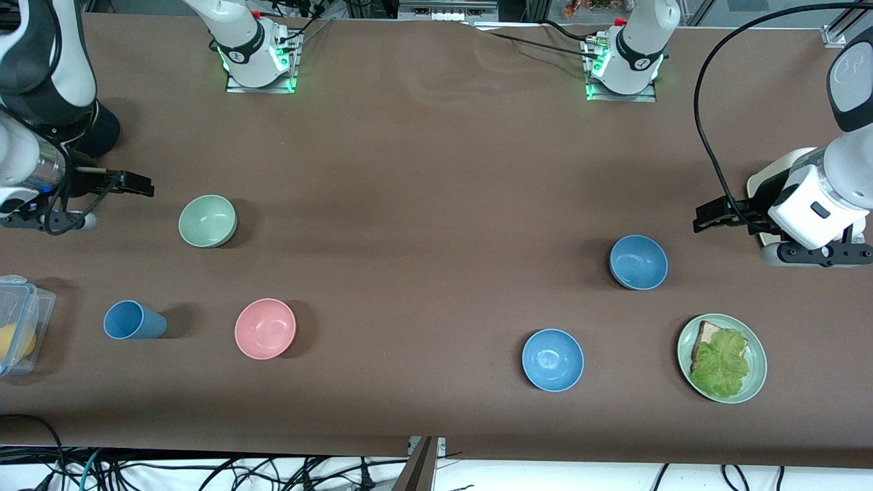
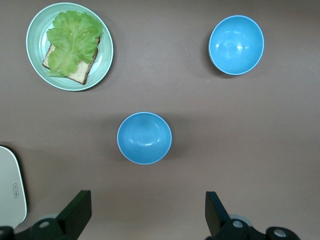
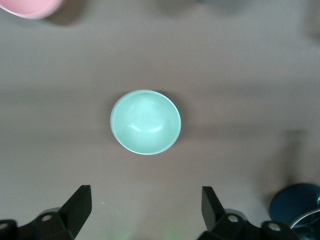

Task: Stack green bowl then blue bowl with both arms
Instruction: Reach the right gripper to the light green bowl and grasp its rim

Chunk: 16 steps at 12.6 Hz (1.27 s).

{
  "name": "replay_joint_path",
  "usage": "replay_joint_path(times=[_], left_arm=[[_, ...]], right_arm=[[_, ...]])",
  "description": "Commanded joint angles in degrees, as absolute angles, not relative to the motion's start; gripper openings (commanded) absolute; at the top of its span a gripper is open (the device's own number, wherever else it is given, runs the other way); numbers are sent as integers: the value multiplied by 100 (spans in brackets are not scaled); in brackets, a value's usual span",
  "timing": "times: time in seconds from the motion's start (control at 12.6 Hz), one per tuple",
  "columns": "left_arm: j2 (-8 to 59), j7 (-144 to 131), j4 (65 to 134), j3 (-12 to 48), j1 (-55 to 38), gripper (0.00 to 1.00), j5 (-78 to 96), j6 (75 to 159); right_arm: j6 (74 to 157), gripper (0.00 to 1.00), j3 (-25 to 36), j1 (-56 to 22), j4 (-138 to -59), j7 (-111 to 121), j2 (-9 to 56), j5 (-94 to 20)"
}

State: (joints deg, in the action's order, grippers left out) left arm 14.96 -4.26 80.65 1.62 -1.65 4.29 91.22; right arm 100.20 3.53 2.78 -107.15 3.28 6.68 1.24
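My right gripper grabs the pale green bowl by its rim next, to set it up for stacking with the muted blue bowl (image 1: 638, 262).
The pale green bowl (image 1: 207, 220) stands upright and empty toward the right arm's end of the table; it also shows in the right wrist view (image 3: 145, 122). My right gripper (image 1: 133, 183) (image 3: 146, 207) is open and empty, up over the table beside that bowl and apart from it. The muted blue bowl (image 1: 638, 262) stands empty toward the left arm's end and shows in the left wrist view (image 2: 144, 138). My left gripper (image 1: 709, 217) (image 2: 148, 210) is open and empty, up over the table beside the blue bowl without touching it.
A brighter sky-blue bowl (image 1: 552, 359) and a green plate (image 1: 757, 372) with toast and lettuce lie nearer the front camera. A pink bowl (image 1: 265, 328), a blue cup (image 1: 134, 320) and a clear container (image 1: 17, 331) lie near the green bowl. A white board (image 1: 771, 174) lies under the left wrist.
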Motion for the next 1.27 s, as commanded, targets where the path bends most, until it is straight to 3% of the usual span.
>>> replay_joint_path(times=[0.0, 0.32, 0.56, 0.72, 0.95, 1.03, 1.11, 1.19], left_arm=[[1591, -325, 7884, 167, -167, 100, 369, 9105], [1591, -325, 7884, 167, -158, 100, 369, 9105], [1591, -325, 7884, 167, -176, 100, 369, 9105], [1600, -325, 7884, 167, -150, 100, 369, 9105], [1600, -325, 7884, 158, -141, 100, 369, 9105], [1600, -325, 7884, 158, -132, 100, 369, 9105], [1600, -325, 7884, 158, -141, 100, 369, 9105], [1600, -325, 7884, 167, -141, 100, 369, 9105]], right_arm=[[11113, 96, 509, 413, -11599, 491, 711, 141], [12916, 94, 589, 527, -12216, 791, 1457, 114], [13420, 84, 580, 685, -12357, 817, 1950, 105], [13421, 66, 580, 686, -12366, 826, 2074, 18], [13342, 32, 571, 677, -12366, 993, 2136, -640], [13307, 11, 554, 677, -12366, 993, 2136, -694], [13228, 0, 545, 677, -12358, 1002, 2127, -703], [13184, 0, 536, 677, -12357, 1002, 2127, -703]])
